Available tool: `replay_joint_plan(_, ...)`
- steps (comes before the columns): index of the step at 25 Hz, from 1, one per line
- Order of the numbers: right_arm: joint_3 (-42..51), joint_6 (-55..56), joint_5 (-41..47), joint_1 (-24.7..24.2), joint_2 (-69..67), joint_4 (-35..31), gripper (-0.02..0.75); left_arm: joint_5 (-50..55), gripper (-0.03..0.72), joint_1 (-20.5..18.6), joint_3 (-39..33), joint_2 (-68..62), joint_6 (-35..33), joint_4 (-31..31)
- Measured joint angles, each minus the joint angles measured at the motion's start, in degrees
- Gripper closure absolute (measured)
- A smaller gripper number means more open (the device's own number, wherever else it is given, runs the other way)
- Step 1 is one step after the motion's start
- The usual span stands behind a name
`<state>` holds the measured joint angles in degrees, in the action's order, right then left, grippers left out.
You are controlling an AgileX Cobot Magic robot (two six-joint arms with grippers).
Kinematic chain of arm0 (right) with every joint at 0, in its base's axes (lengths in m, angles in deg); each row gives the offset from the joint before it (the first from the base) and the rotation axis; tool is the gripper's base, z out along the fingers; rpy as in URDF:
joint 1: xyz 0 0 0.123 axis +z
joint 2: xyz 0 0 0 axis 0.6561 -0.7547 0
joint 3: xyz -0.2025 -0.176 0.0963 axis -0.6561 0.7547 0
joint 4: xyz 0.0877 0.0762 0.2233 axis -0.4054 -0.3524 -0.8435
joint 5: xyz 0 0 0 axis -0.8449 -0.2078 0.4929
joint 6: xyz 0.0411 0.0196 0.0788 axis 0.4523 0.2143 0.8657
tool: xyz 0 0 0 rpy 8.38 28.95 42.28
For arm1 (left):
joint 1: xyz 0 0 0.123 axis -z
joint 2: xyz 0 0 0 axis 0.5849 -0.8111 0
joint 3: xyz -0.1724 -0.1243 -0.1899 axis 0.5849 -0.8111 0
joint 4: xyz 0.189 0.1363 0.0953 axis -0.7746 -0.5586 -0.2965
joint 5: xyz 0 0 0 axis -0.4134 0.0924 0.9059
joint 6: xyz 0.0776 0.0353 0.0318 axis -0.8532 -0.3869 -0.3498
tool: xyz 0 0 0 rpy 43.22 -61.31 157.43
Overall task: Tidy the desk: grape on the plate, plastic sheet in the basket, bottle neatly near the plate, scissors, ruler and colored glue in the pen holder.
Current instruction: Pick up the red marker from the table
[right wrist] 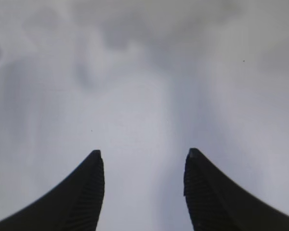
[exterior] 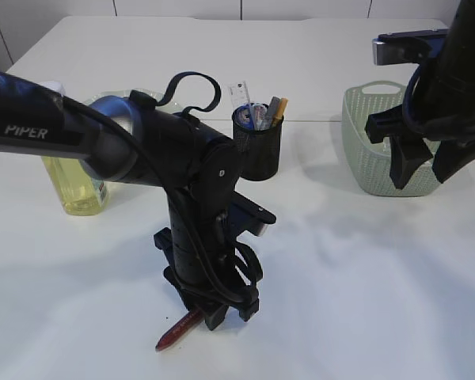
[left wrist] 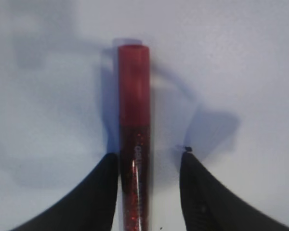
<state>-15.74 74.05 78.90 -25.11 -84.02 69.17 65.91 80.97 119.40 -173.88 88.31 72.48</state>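
My left gripper grabs the red glue stick by the middle of its body point(left wrist: 135, 159) next, to drop it into the mesh pen holder.
The colored glue point(left wrist: 134, 110), a red glitter tube, lies flat on the white table, and its tip sticks out below the arm point(exterior: 176, 330). My left gripper point(left wrist: 149, 155) is down at the table, open and astride the tube. One finger is against the tube's side, the other stands clear of it. The black mesh pen holder point(exterior: 261, 150) holds the ruler point(exterior: 239, 96) and several pens. A bottle point(exterior: 75, 190) of yellow liquid stands at the left next to the plate point(exterior: 149, 96). My right gripper point(exterior: 422, 170) hangs open and empty over the table in front of the basket point(exterior: 364, 150). Grape, plastic sheet and scissors are hidden.
My left arm point(exterior: 103, 142) crosses the left half of the table and hides most of the plate. The green basket stands at the right, the pen holder in the middle behind my left gripper. The right wrist view gives only blurred grey surface between the fingers point(right wrist: 94, 192).
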Motion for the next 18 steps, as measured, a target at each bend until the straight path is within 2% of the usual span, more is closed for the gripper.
replay_joint_plan(18,0.0,-0.1,0.0,0.0,0.0,0.0,0.315,-0.3,0.428,0.0,0.0,0.0,0.0,0.1)
